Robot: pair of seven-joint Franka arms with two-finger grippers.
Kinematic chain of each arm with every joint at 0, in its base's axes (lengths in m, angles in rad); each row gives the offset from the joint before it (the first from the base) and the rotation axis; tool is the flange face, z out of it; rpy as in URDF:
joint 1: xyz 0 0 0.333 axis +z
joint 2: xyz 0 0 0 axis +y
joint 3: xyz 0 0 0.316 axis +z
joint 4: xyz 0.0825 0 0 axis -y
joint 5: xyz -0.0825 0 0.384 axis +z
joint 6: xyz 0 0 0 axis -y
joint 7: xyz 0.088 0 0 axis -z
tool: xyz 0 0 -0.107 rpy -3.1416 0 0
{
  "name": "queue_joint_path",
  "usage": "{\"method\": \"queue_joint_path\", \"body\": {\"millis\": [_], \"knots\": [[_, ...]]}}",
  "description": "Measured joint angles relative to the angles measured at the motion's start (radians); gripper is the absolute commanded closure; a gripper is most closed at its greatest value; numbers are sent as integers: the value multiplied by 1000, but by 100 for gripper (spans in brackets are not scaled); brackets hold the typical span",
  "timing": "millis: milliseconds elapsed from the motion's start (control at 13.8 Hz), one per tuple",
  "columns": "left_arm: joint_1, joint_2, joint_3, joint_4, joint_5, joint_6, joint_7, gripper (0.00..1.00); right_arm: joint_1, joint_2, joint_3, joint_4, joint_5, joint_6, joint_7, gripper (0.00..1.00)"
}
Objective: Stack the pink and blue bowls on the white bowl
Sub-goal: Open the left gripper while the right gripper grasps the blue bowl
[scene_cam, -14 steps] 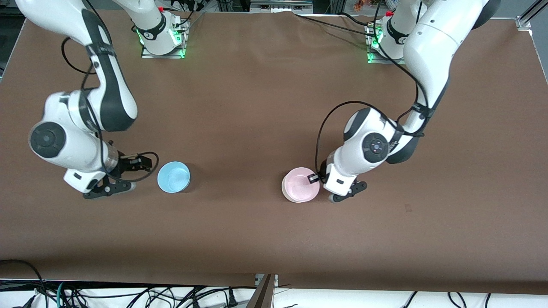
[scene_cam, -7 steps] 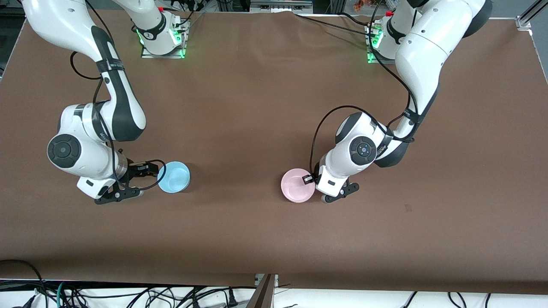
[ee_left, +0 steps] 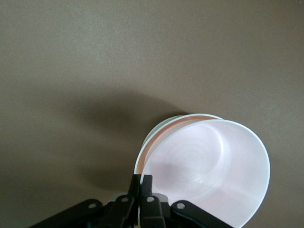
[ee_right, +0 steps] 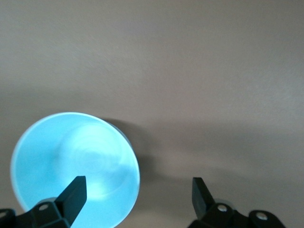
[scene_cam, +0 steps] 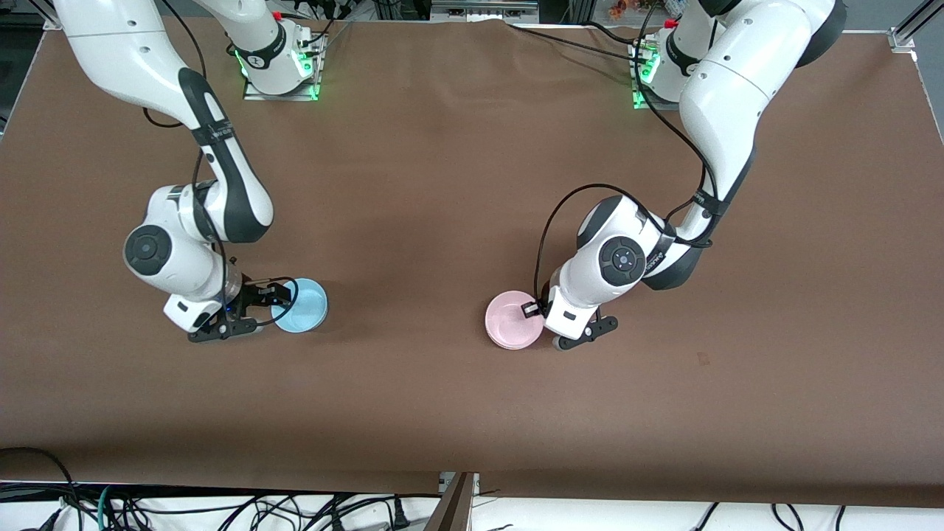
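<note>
The right gripper takes hold of the blue bowl by its rim [scene_cam: 293, 283] next, to stack it into the pink bowl [scene_cam: 514, 319].
The pink bowl [scene_cam: 514, 319] sits tilted in the white bowl [scene_cam: 495, 340], which shows only as a pale edge under it, at the left arm's end of the table. My left gripper [scene_cam: 538, 313] is shut on the pink bowl's rim. In the left wrist view the shut gripper [ee_left: 141, 183] pinches the pink bowl [ee_left: 209, 166], and the white bowl's rim [ee_left: 156, 129] shows beside it. The blue bowl [scene_cam: 302, 306] stands alone at the right arm's end. My right gripper [scene_cam: 264, 310] is open across its rim; in the right wrist view the gripper [ee_right: 137, 192] has one finger over the blue bowl [ee_right: 71, 156].
The brown table cover [scene_cam: 442, 206] lies bare between the two bowls. The arm bases [scene_cam: 280, 70] stand at the table's edge farthest from the front camera. Cables hang below the near edge [scene_cam: 221, 509].
My right arm has moved toward the blue bowl until its open fingers straddle the rim. My left gripper has lowered the pink bowl down onto the white bowl and stays shut.
</note>
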Motion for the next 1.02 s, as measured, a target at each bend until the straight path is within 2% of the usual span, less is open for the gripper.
{"method": "queue_joint_path", "body": {"millis": [291, 364, 509, 582, 655, 1018], "knots": [[-1, 19, 0, 0, 0, 25, 0, 100, -5, 3, 0, -15, 11, 24, 0, 56], [-1, 19, 0, 0, 0, 26, 0, 89, -5, 6, 0, -16, 13, 24, 0, 63], [-1, 19, 0, 0, 0, 27, -1, 24, -5, 14, 0, -16, 39, 25, 0, 82], [-1, 20, 0, 0, 0, 30, -3, 0, -5, 18, 0, -16, 52, 26, 0, 92], [-1, 20, 0, 1, 0, 31, -6, 0, -5, 20, 1, -16, 59, 26, 0, 100], [8, 18, 0, 23, 0, 15, -11, 0, -1, 13, 14, 12, 86, 5, 0, 100]]}}
